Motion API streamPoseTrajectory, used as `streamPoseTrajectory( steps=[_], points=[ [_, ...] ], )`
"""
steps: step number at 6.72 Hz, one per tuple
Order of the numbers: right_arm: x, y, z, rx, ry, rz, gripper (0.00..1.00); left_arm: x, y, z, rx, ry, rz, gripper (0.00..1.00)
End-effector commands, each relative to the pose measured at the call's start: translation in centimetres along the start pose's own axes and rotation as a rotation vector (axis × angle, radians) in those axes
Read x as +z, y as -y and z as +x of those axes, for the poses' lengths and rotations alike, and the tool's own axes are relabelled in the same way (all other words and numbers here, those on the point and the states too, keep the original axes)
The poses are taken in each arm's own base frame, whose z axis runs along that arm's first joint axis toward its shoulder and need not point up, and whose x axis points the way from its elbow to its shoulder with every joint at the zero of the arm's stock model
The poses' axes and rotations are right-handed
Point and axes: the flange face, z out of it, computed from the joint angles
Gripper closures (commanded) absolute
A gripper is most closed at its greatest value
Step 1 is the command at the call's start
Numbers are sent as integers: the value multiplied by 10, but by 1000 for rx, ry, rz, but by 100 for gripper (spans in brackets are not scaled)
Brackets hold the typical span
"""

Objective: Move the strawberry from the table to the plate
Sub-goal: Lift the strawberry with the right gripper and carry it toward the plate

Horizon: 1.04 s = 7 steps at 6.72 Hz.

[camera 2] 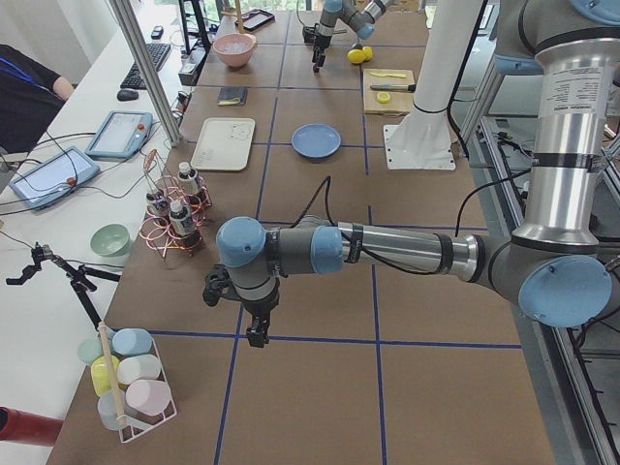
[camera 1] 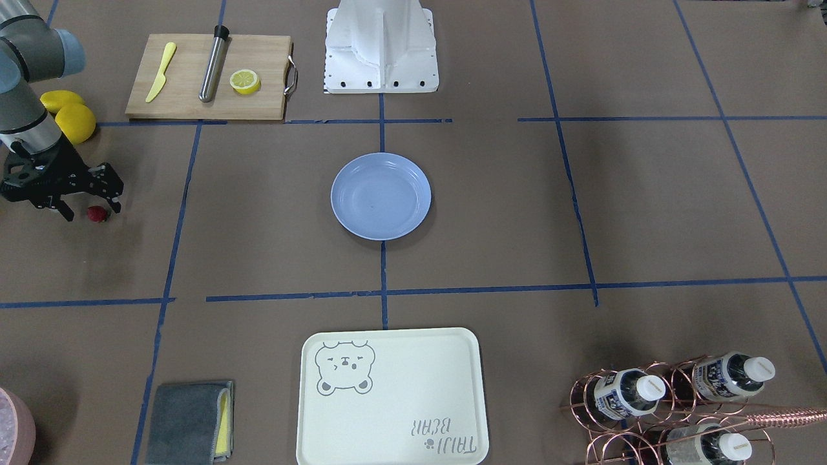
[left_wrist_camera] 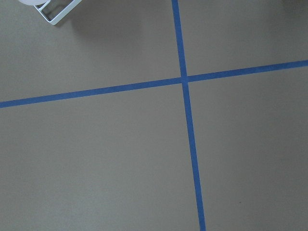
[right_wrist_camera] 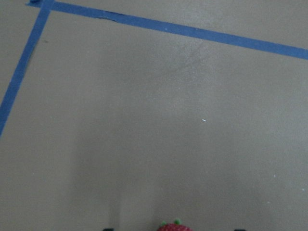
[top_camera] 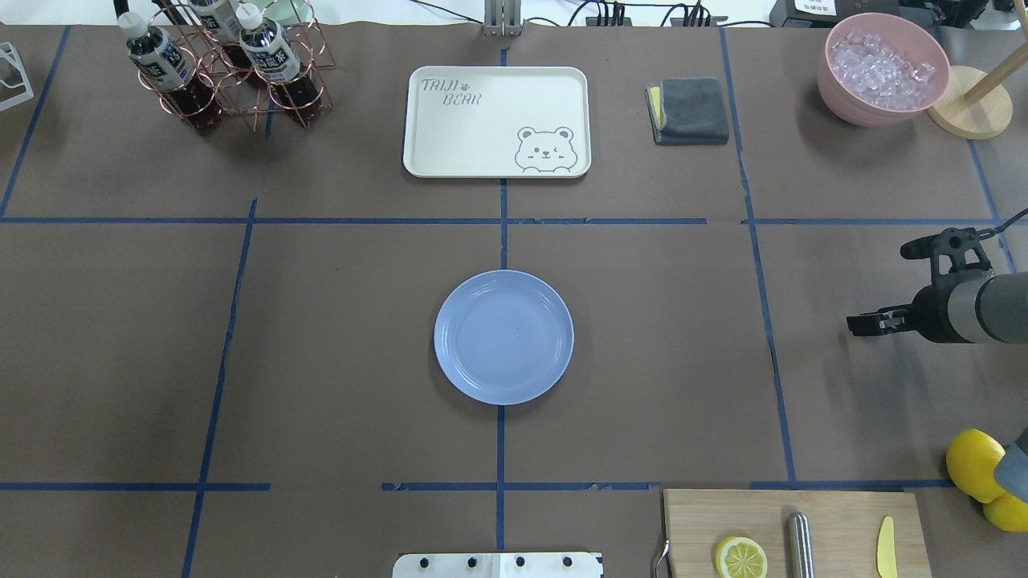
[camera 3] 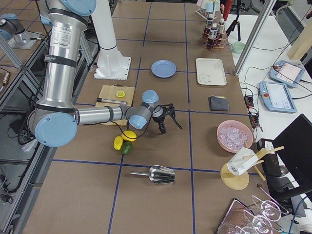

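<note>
My right gripper takes hold of the strawberry around its plump body next, to get the small red strawberry onto the plate.
The strawberry lies on the brown table at the front-facing view's left edge, far from the empty light blue plate. My right gripper points down over it, open, with one finger on each side of the berry. The right wrist view shows the strawberry at its bottom edge, between the two dark fingertips. From overhead the plate is plain, while the right arm hides the berry. My left gripper hangs over bare table far from the plate, and I cannot tell its state.
Yellow lemons lie just behind the right gripper. A wooden cutting board holds a lemon half, a metal rod and a yellow knife. A cream bear tray, a grey cloth, a bottle rack and a pink ice bowl line the far side.
</note>
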Motion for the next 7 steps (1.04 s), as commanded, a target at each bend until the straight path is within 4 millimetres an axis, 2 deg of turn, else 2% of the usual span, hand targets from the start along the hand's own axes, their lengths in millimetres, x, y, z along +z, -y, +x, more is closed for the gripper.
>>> streamPoseTrajectory(
  steps=[1,2,4,5,7],
  points=[
    [2,0,2,-3,-9,2,29,0,0,0,0,0,0,0],
    [3,-1,2,-5,-9,0,37,0,0,0,0,0,0,0],
    [4,-1,2,-5,-9,0,37,0,0,0,0,0,0,0],
    [4,0,1,-5,-8,1,45,0,0,0,0,0,0,0],
    [3,0,0,-3,-4,0,100,0,0,0,1,-2,1,0]
  ],
)
